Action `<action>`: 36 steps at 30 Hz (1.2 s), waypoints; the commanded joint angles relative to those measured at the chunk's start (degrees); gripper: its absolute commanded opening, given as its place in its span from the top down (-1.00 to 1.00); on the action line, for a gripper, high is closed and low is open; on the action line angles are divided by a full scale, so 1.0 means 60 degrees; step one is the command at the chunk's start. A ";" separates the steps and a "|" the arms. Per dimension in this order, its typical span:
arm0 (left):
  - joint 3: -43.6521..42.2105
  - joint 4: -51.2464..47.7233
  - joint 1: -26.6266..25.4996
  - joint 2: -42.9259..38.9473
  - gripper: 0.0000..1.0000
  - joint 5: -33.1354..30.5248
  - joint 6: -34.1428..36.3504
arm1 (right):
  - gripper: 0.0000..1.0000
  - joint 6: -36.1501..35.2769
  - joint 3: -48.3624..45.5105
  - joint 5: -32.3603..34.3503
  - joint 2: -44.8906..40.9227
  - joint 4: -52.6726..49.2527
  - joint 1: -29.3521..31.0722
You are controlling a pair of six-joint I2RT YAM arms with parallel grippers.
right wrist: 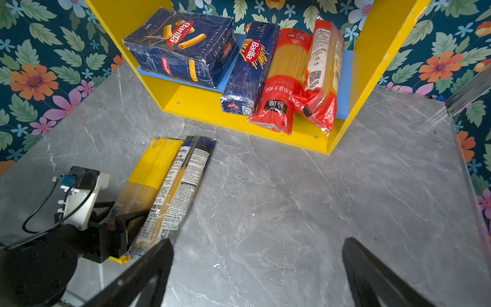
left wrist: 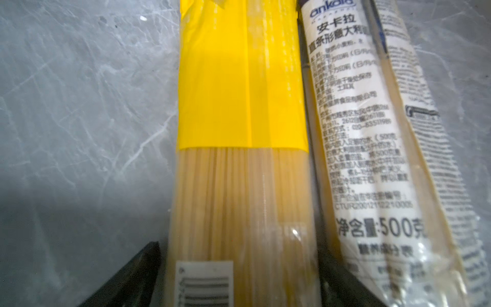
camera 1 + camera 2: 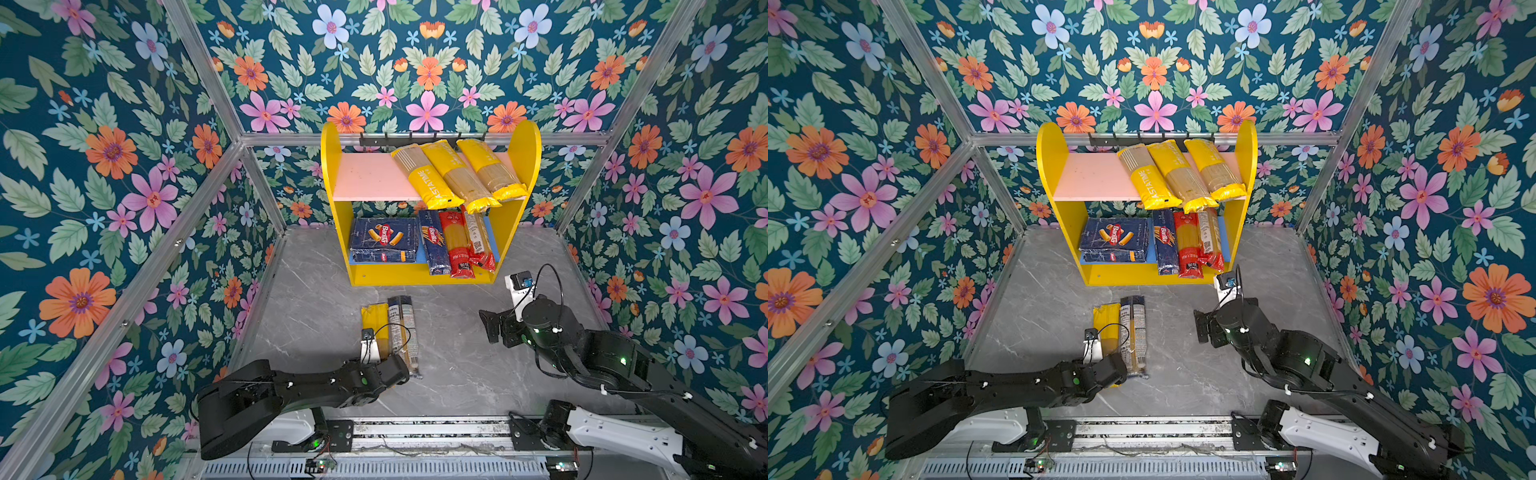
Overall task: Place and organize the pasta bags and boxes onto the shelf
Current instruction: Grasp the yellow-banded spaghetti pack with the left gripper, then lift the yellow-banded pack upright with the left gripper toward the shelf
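Note:
I should close my left gripper on the yellow bag's clear middle (image 2: 243, 271), as my fingers reach down both sides at the bag's barcode.
On the grey table a yellow bag (image 3: 374, 318) (image 2: 239, 106) lies beside a dark navy bag (image 3: 402, 324) (image 2: 358, 133). My left gripper (image 3: 377, 353) (image 2: 239, 249) (image 1: 127, 215) is open, with one finger on each side of the yellow bag's clear middle. My right gripper (image 3: 492, 326) (image 1: 257, 243) hangs open over bare table. The shelf (image 3: 332, 166) holds three yellow bags (image 3: 457, 174) on its pink board. Its blue board holds the two pasta boxes, one wide (image 3: 384, 239) and one narrow (image 3: 434, 245), and two red bags (image 3: 459, 245).
The left half of the pink board (image 3: 365, 178) is bare. Floral walls with metal frame bars (image 3: 199, 232) close in the table on three sides. A black hook rail (image 3: 415, 139) runs above the upper board. Open tabletop (image 3: 457, 365) lies between the two arms.

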 commanded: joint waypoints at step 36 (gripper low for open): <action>0.4809 -0.8013 -0.0648 -0.1811 1.00 -0.0349 0.0118 | -0.99 0.0025 0.0674 -0.0130 0.0285 0.0063 0.0105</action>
